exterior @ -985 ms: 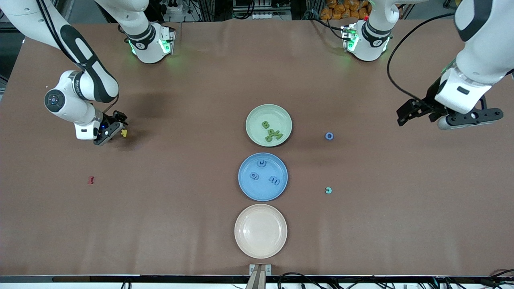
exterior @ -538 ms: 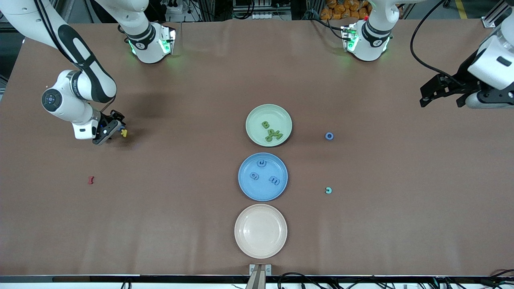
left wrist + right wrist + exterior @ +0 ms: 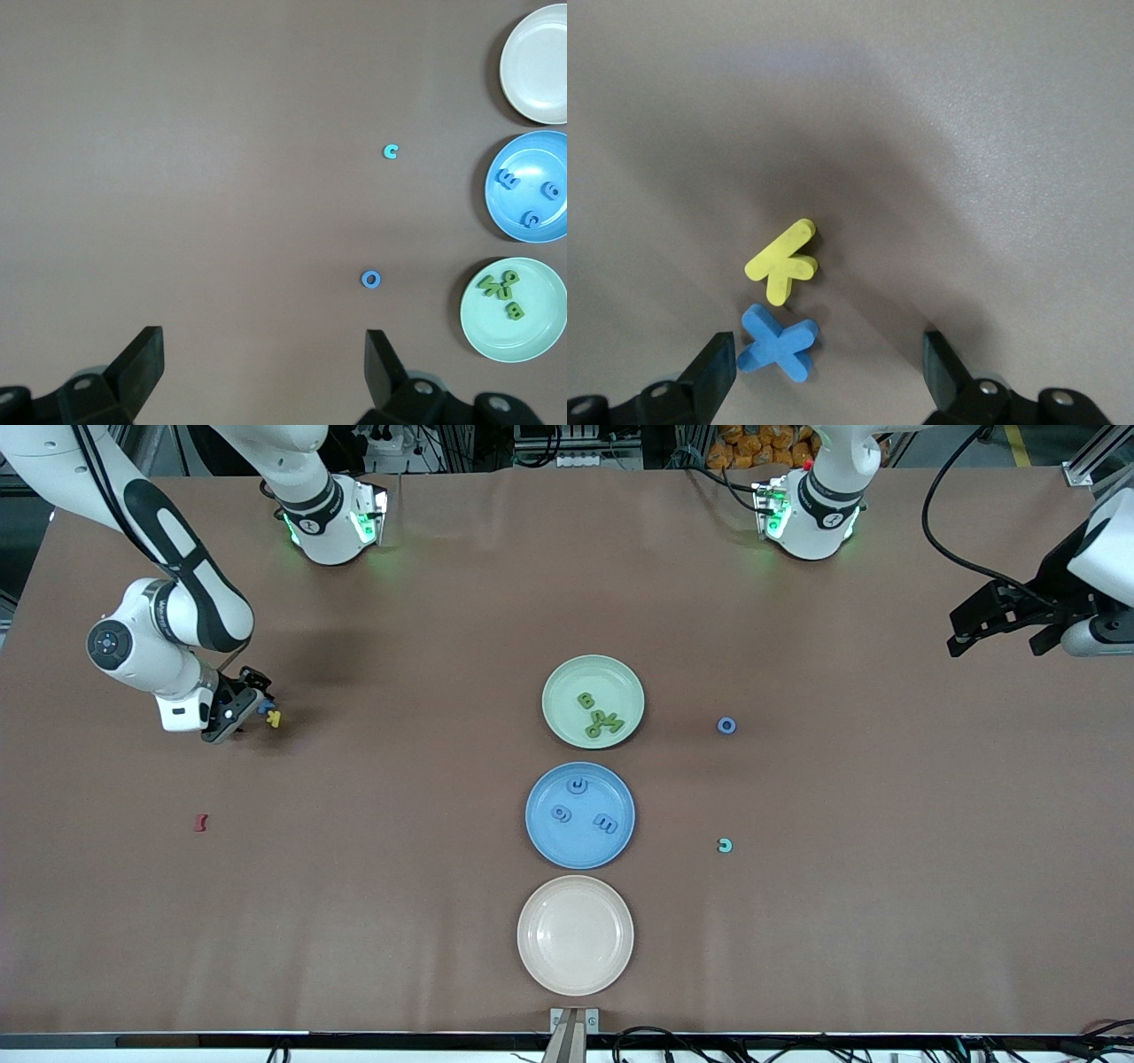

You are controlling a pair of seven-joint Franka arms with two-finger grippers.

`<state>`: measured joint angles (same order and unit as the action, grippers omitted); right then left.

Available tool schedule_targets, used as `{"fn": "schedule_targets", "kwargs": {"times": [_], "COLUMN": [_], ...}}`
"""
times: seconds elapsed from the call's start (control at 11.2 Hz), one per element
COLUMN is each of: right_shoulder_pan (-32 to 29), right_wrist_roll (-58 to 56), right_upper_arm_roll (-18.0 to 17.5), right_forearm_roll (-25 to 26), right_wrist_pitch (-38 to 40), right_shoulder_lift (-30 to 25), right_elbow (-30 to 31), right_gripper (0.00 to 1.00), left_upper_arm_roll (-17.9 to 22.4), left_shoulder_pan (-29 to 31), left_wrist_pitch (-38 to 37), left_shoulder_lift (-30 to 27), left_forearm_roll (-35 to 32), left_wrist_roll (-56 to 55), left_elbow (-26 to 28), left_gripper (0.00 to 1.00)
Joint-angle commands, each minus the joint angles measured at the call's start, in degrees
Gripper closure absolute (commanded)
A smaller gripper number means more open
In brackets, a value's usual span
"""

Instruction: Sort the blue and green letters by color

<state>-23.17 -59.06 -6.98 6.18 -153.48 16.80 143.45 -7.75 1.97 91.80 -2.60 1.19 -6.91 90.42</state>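
My right gripper's fingers are on either side of the blue x beside the yellow K [image 3: 273,718], so it is time to close; closing now would catch the x.
A blue x [image 3: 778,343] lies flat on the table between the fingers of my right gripper [image 3: 828,365], close to one finger, and the jaws are open. The x touches a yellow K [image 3: 782,261]. In the front view the right gripper [image 3: 248,710] is low at the right arm's end of the table, with the blue x [image 3: 263,708] at its tip. Several green letters [image 3: 602,717] lie in the green plate [image 3: 558,682]. Three blue letters [image 3: 606,823] lie in the blue plate [image 3: 540,837]. A blue o [image 3: 726,725] and a blue c [image 3: 725,845] lie loose. My left gripper [image 3: 966,633] hangs open and empty over the left arm's end.
A cream plate [image 3: 575,974] stands empty, nearest the front camera in the row of plates. A small dark red letter [image 3: 201,823] lies nearer the camera than the right gripper. The yellow K [image 3: 275,718] sits beside the blue x.
The left arm has swung up and away from the plates toward its end of the table. The right gripper has shifted a little, and the blue x now shows beside the yellow K.
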Motion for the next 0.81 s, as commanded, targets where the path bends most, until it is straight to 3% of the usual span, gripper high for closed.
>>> {"fn": "schedule_targets", "kwargs": {"times": [0.0,0.36,0.72], "right_shoulder_pan": [-1.2,-0.9,-0.4], "right_wrist_roll": [-2.1,-5.1,-5.3], "right_upper_arm_roll": [-0.5,-0.6,-0.6], "right_forearm_roll": [0.5,0.6,0.6], "right_wrist_pitch": [-0.7,-1.5,-2.1], "right_shoulder_lift": [-0.5,-0.1,0.0], "right_elbow": [1.5,1.4,1.3], "right_gripper": [0.07,0.39,0.46], "left_upper_arm_roll": [-0.2,-0.8,-0.8], "left_shoulder_pan": [0.5,0.4,0.3], "left_wrist_pitch": [-1.5,-1.7,-1.6], "left_shoulder_lift": [0.7,-1.1,-1.2], "left_forearm_roll": [0.2,0.3,0.2], "left_wrist_roll": [1.2,2.2,3.0], "left_elbow": [-1.7,-1.3,-1.3], "left_gripper": [0.00,0.00,0.00]}}
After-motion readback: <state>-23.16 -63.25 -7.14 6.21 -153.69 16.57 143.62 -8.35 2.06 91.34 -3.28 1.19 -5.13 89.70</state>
